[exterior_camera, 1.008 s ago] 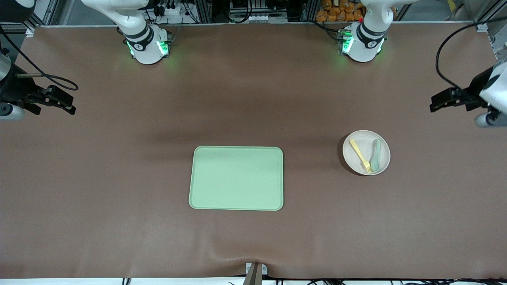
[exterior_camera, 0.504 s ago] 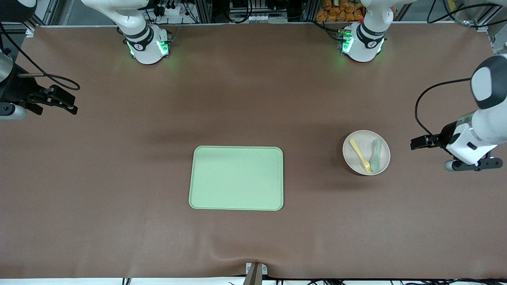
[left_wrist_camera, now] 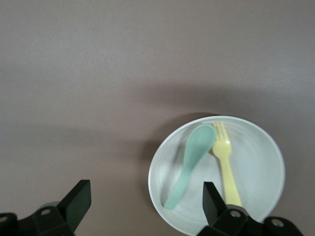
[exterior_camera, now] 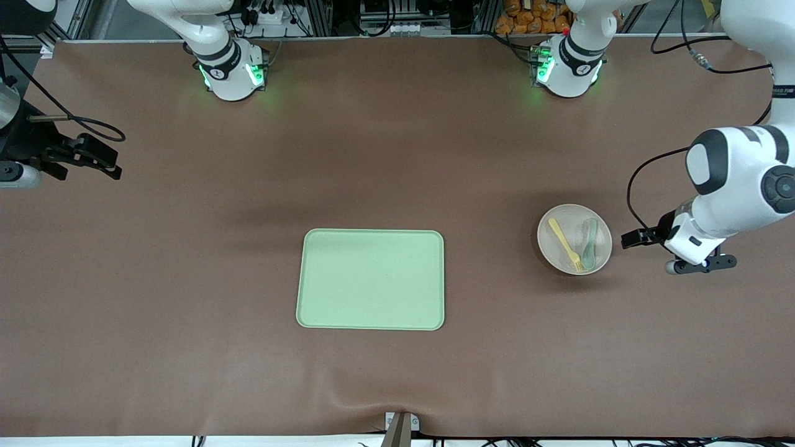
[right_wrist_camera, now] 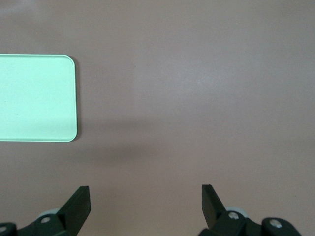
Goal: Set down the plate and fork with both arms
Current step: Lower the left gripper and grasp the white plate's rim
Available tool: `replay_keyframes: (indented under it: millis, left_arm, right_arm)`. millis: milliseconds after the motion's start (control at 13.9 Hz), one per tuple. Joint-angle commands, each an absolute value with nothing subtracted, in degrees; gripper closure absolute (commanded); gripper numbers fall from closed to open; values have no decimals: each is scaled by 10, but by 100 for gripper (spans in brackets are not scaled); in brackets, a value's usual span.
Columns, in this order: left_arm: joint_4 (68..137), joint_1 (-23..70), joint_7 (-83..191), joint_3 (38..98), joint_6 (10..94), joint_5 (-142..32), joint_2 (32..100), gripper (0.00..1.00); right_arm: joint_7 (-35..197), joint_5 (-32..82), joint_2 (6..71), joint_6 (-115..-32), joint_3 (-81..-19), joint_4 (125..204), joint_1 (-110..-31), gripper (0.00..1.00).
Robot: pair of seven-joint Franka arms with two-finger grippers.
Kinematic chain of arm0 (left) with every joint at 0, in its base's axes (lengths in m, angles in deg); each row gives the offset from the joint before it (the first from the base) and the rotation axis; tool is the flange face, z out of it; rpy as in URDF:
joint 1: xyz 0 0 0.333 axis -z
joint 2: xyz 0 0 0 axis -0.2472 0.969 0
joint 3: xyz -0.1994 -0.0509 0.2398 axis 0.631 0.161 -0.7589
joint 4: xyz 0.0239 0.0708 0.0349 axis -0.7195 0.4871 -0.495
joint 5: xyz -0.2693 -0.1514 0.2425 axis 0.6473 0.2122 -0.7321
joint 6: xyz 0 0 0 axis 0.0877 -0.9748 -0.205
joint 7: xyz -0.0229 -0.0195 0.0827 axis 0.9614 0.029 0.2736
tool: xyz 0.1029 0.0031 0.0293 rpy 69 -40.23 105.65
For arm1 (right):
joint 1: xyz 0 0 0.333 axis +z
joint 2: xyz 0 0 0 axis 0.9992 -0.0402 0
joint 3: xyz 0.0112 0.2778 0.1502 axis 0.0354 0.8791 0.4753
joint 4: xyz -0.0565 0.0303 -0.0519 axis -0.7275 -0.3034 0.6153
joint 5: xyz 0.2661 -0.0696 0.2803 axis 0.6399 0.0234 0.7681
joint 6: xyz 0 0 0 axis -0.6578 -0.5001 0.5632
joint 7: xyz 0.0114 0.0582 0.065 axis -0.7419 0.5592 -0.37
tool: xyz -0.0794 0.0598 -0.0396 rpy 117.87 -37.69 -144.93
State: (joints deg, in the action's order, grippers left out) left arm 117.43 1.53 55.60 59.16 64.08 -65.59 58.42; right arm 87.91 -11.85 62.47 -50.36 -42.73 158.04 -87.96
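I will next grab the plate's rim beside the spoon with my left gripper, so that I can put the off-white plate (exterior_camera: 574,231) on the light-green tray (exterior_camera: 371,279).
The off-white plate (exterior_camera: 574,231) lies on the table toward the left arm's end. The pale-yellow fork (exterior_camera: 565,244) lies in it beside a grey-green spoon (exterior_camera: 589,243). My left gripper (exterior_camera: 632,239) is open and empty, just beside the plate's rim at the left arm's end. In the left wrist view the plate (left_wrist_camera: 261,162), fork (left_wrist_camera: 227,167) and spoon (left_wrist_camera: 189,167) show, and my left gripper (left_wrist_camera: 145,196) has one finger (left_wrist_camera: 212,199) over the plate's edge. My right gripper (exterior_camera: 102,162) is open and empty and waits at the right arm's end of the table.
A rectangular light-green tray (exterior_camera: 371,279) lies in the middle of the table, nearer the front camera than the arm bases; its corner shows in the right wrist view (right_wrist_camera: 34,98). My right gripper (right_wrist_camera: 145,201) hangs over bare brown table.
The left arm has swung in from the table's end and come down, bringing its open gripper right beside the plate. The right arm has hardly moved.
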Motion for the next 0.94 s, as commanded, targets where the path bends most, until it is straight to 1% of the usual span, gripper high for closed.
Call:
replay_keyframes:
  millis: [0, 216, 504, 648, 864]
  left_arm:
    - [1210, 3, 562, 598, 691, -667, 594, 0]
    - [1213, -9, 564, 598, 701, -668, 617, 1]
    - [1231, -19, 564, 599, 746, -667, 644, 7]
    - [1232, -27, 565, 601, 750, -661, 653, 9]
    - [1231, -30, 565, 604, 751, -644, 661, 10]
  right_arm:
    - [872, -110, 635, -505, -431, 1590, -879, 0]
    - [872, -110, 635, -505, -431, 1590, -879, 0]
    - [872, -110, 635, -505, -431, 1590, -879, 0]
    - [872, -110, 635, -505, -431, 1590, -879, 0]
    - [872, -110, 635, -505, -431, 1590, -879, 0]
